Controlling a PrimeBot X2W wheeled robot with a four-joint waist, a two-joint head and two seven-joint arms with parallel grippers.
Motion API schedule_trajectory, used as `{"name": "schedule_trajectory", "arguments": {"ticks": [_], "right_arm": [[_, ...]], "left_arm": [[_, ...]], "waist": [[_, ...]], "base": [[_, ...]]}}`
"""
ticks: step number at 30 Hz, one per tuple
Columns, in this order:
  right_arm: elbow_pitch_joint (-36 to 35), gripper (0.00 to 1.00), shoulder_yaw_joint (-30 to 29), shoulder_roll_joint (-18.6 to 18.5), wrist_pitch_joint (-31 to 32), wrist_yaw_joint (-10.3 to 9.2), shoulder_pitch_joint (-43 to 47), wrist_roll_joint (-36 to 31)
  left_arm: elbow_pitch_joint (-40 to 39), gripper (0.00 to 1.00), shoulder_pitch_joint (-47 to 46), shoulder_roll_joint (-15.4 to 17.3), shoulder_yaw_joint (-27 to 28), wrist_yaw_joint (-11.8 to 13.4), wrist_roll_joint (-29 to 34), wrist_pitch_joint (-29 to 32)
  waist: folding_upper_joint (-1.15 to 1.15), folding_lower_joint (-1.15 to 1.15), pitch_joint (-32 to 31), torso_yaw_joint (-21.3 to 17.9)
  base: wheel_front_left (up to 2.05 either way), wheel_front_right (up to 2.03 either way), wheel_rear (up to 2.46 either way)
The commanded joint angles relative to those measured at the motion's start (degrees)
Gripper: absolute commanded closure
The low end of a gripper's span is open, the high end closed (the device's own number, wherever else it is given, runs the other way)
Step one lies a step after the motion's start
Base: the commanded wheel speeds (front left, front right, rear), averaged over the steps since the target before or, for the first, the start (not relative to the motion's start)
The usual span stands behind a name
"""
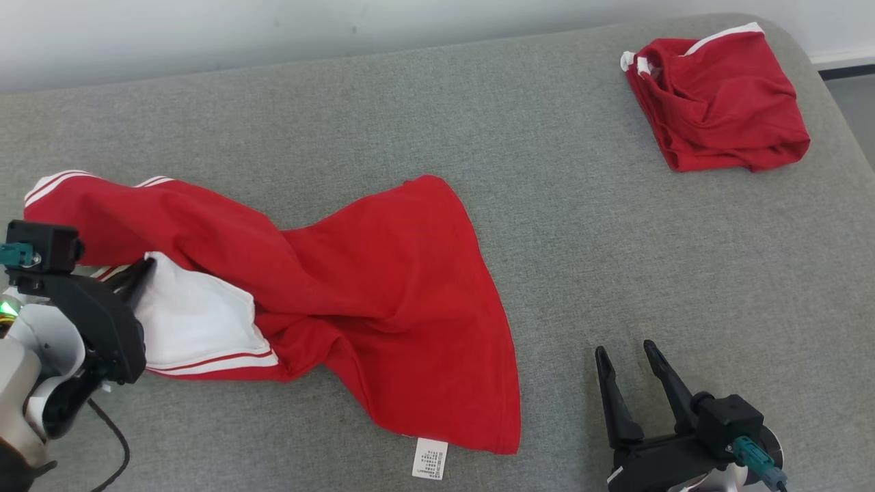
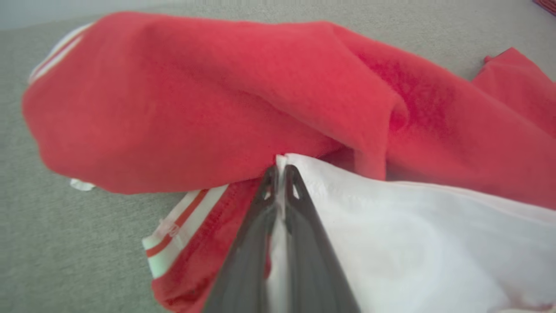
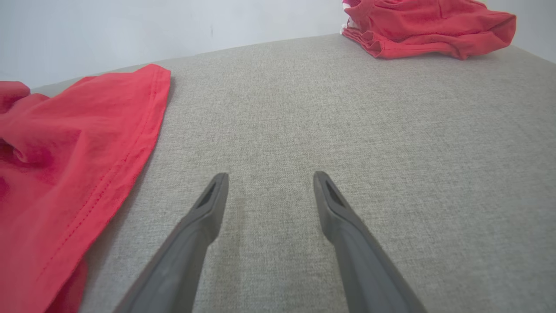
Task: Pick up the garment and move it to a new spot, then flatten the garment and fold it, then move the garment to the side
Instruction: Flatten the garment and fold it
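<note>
My right gripper grabs the garment by its red hem corner [image 1: 510, 443] next, since the garment lies slack and crumpled [image 1: 369, 316] on the grey surface.
A crumpled red garment [image 1: 383, 287] with white panels and striped trim lies across the left and middle of the grey padded surface [image 1: 547, 171]. At its left end my left gripper [image 1: 145, 265] is shut on the edge of a white panel. In the left wrist view, white cloth sits pinched between the two dark fingers of that gripper [image 2: 282, 171], with a red fold of the garment [image 2: 217, 95] bulging just beyond. My right gripper [image 1: 624, 350] stands open over bare fabric to the right of the garment's hem. The right wrist view has the gripper [image 3: 270, 176] empty, with the garment's hem [image 3: 65, 152] to its left.
A second red garment [image 1: 718, 102], folded into a bundle with white trim, rests at the far right corner of the surface and is visible in the right wrist view [image 3: 425, 26]. A white care label [image 1: 431, 458] pokes out at the near hem. A pale wall runs behind.
</note>
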Motion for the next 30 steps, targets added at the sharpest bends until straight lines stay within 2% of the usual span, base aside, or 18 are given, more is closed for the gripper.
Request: {"name": "schedule_trajectory", "arguments": {"ticks": [1,8,15,19,24,26,30], "right_arm": [[-0.4,0.0,-0.1,-0.1,0.0,-0.18,0.0,-0.3],[-2.3,0.0,-0.2,-0.3,0.0,-0.18,0.8,-0.7],[-8.8,0.0,-1.0,0.3,0.0,-0.18,2.9,-2.2],[-11.8,0.0,-1.1,0.4,0.0,-0.18,4.2,-2.4],[-14.2,0.0,-1.1,0.5,0.0,-0.18,5.5,-2.9],[-14.4,0.0,-1.0,0.5,0.0,-0.18,5.7,-2.9],[-15.3,0.0,-1.1,0.3,0.0,-0.18,6.4,-3.1]], "left_arm": [[-0.2,1.0,-1.0,0.6,-0.4,0.1,0.0,-0.6],[-2.3,1.0,-0.2,1.2,-1.9,0.1,-1.5,-3.4],[-7.3,1.0,5.3,3.4,-1.3,0.6,-2.1,-10.3],[-12.4,1.0,10.0,4.8,-1.1,2.8,-0.9,-14.6],[-20.6,1.0,16.4,6.6,-0.8,7.2,0.3,-19.5],[-22.4,1.0,17.6,6.9,-0.7,8.1,0.7,-20.2],[-29.4,1.0,22.8,7.9,-0.7,11.8,2.0,-21.8]], "waist": [[-0.01,0.0,-0.3,0.4],[-0.01,0.0,-2.3,1.2],[-0.01,0.0,-5.3,1.5],[-0.01,0.0,-6.8,2.4],[-0.01,0.0,-8.2,4.1],[-0.01,0.0,-8.4,4.4],[-0.01,0.0,-9.0,6.2]], "base": [[0.0,0.0,0.0],[0.0,0.0,0.0],[0.0,0.0,0.0],[0.0,0.0,0.0],[0.0,0.0,0.0],[0.0,0.0,0.0],[0.0,0.0,0.0]]}}
